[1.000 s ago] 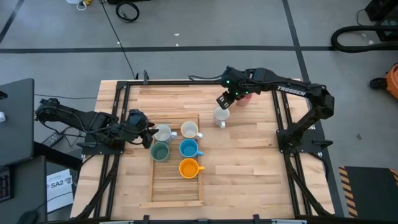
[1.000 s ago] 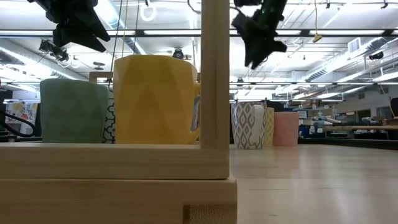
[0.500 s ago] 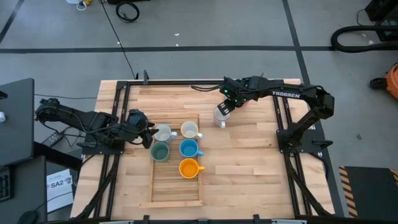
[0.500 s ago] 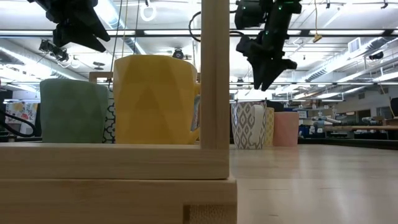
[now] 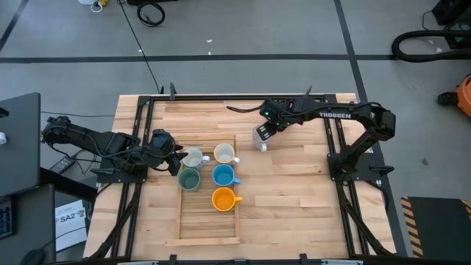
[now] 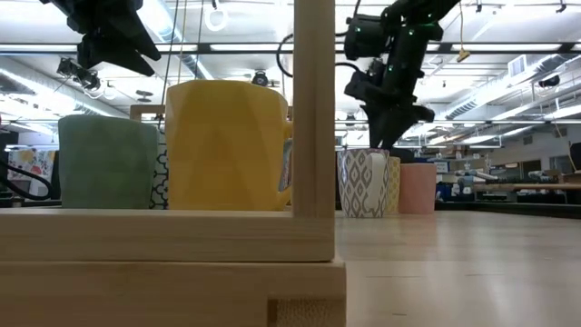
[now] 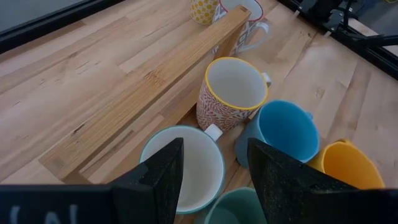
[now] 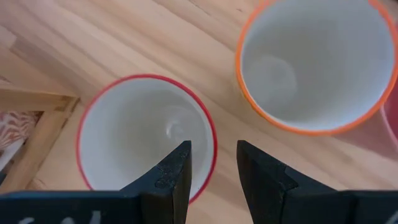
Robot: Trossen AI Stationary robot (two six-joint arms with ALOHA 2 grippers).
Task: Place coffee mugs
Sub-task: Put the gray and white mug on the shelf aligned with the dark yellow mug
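The white mug's red rim is below my fingers, so they would miss if I closed now. My right gripper needs to lower first, then close on the mug's rim.
A wooden tray holds five mugs: a blue-rimmed white mug, a yellow-rimmed cream mug, a teal mug, a blue mug and an orange mug. A red-rimmed white mug stands on the table right of the tray, beside an orange-rimmed mug and a pink mug. My right gripper is open just above the red-rimmed mug's rim, one finger over its inside and one outside. My left gripper is open and empty above the blue-rimmed mug.
The tray's right rail runs between the tray mugs and the mugs outside. Bare wood lies in the tray's near half and on the table's right near part. Black frame rails edge the table.
My right gripper has gone down and a little toward the near edge, onto the red-rimmed mug, and has tipped to point more steeply down. Its arm now stretches lower over the table. The mugs have stayed where they were.
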